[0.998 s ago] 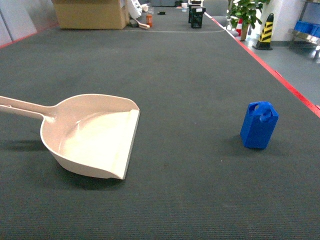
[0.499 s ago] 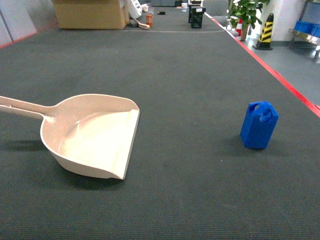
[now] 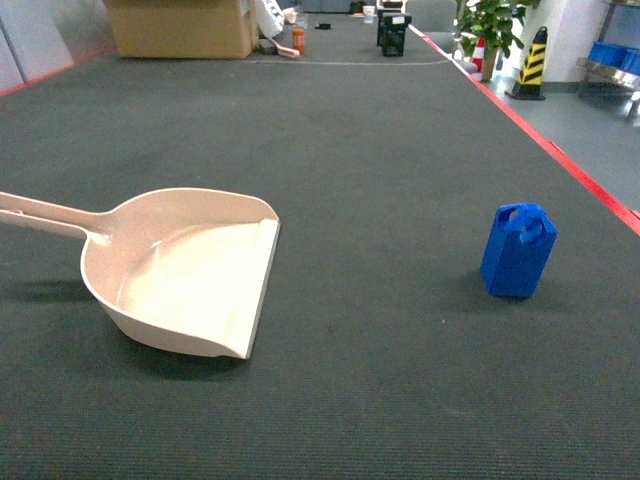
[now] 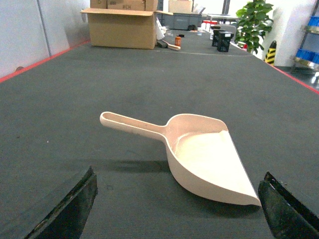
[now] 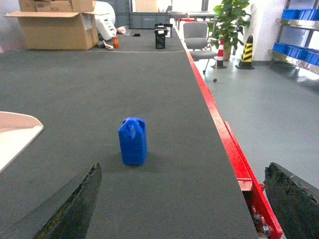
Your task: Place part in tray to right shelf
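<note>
My left gripper grabs the tray by its long handle (image 3: 45,212) next, so the wide pan (image 3: 190,270) stays free to carry the blue block.
The part (image 3: 518,252) is a small bright blue block standing upright on the dark grey surface at the right. In the right wrist view the part (image 5: 133,141) stands ahead and a little left of my right gripper (image 5: 182,209), which is open and empty. The tray (image 3: 190,270), a cream dustpan-shaped scoop, lies at the left with its handle pointing left and its flat lip facing the part. My left gripper (image 4: 177,214) is open just short of the tray (image 4: 209,159), touching nothing. Neither gripper shows in the head view.
A red edge strip (image 5: 219,124) bounds the surface on the right, with floor below it. A steel rack with blue crates (image 5: 299,45) stands far right; I cannot tell if it is the right shelf. A cardboard box (image 3: 180,28), plant and striped cone (image 3: 530,60) stand at the back.
</note>
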{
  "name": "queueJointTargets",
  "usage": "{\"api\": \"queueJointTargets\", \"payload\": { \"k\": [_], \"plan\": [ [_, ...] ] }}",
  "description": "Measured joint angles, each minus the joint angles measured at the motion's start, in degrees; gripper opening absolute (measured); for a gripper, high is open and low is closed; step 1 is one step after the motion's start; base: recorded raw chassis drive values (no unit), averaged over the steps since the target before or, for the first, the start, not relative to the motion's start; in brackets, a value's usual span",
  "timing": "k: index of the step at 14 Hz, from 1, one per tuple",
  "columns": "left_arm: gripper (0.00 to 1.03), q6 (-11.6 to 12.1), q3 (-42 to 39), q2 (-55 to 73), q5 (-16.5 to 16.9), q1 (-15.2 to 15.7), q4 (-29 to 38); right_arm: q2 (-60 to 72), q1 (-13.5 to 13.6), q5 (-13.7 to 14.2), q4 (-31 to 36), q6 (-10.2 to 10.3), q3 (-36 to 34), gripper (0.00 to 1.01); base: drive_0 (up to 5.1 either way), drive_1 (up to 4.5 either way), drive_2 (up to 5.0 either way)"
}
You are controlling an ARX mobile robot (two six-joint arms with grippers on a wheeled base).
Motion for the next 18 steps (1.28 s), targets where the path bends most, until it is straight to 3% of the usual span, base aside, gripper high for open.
{"api": "queueJointTargets", "payload": {
  "k": [18],
  "plan": [
    [0.98, 0.0, 0.0, 0.0, 0.0, 0.0, 0.0, 0.0, 0.0, 0.0, 0.0, 0.0, 0.0, 0.98, 0.0, 0.00, 0.0]
  ]
}}
